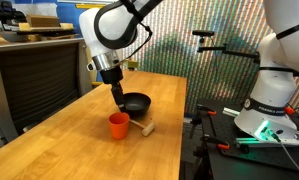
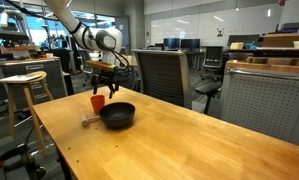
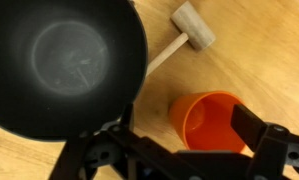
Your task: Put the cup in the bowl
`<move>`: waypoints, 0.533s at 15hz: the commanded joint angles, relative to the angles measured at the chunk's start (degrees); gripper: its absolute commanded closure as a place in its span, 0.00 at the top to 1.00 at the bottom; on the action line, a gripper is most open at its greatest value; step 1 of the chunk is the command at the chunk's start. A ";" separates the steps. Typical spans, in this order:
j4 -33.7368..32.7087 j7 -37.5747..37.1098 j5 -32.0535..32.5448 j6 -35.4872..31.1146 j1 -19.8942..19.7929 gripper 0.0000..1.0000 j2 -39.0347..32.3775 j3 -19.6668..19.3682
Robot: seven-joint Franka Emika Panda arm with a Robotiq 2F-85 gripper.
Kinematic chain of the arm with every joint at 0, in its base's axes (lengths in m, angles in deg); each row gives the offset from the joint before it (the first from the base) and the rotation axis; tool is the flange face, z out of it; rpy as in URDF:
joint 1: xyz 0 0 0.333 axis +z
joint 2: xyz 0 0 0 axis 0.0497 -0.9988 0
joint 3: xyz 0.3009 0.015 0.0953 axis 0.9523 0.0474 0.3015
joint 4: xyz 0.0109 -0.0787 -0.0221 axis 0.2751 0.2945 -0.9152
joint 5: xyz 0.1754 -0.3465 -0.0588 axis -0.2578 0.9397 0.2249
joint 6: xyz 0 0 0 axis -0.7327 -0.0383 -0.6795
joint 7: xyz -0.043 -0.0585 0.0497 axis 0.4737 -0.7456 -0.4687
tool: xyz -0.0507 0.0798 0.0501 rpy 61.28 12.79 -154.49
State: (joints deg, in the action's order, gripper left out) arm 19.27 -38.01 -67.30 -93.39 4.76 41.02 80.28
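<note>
My fingers end above the cup's orange-red rim [image 1: 119, 115] [image 3: 202, 97] and don't reach the cup's sides. My gripper will go lower before it closes on the cup.
The orange-red cup [image 1: 119, 125] stands upright on the wooden table, just beside the black bowl [image 1: 136, 102]. Both show in the other exterior view too, cup [image 2: 97, 102] and bowl [image 2: 117, 115]. My gripper [image 1: 117, 99] hangs open over the cup's rim, also seen in an exterior view [image 2: 102, 89]. In the wrist view the cup's open mouth [image 3: 211, 118] lies between my two spread fingers [image 3: 189, 135], and the empty bowl [image 3: 59, 62] fills the upper left. The cup is not gripped.
A small pale wooden mallet [image 1: 144, 128] lies on the table next to the cup and bowl; it also shows in the wrist view [image 3: 189, 35]. The wooden table [image 1: 79, 150] has a near edge. A stool [image 2: 24, 85] and office chairs [image 2: 164, 75] stand beyond it.
</note>
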 commanded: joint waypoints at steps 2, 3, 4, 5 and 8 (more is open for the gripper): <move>-7.84 -1.44 0.36 2.05 -0.66 1.00 -6.58 0.59; -8.87 -1.53 0.27 2.38 -0.70 1.00 -7.59 0.64; -9.43 -1.70 0.15 3.11 -0.73 1.00 -8.27 0.68; -9.76 -1.72 -0.76 4.13 -1.12 0.75 -8.74 1.00; -10.08 -2.16 -1.55 6.00 -1.35 0.58 -9.49 1.22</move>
State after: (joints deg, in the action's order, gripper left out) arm 11.99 -39.12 -67.64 -90.84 4.47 33.24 80.33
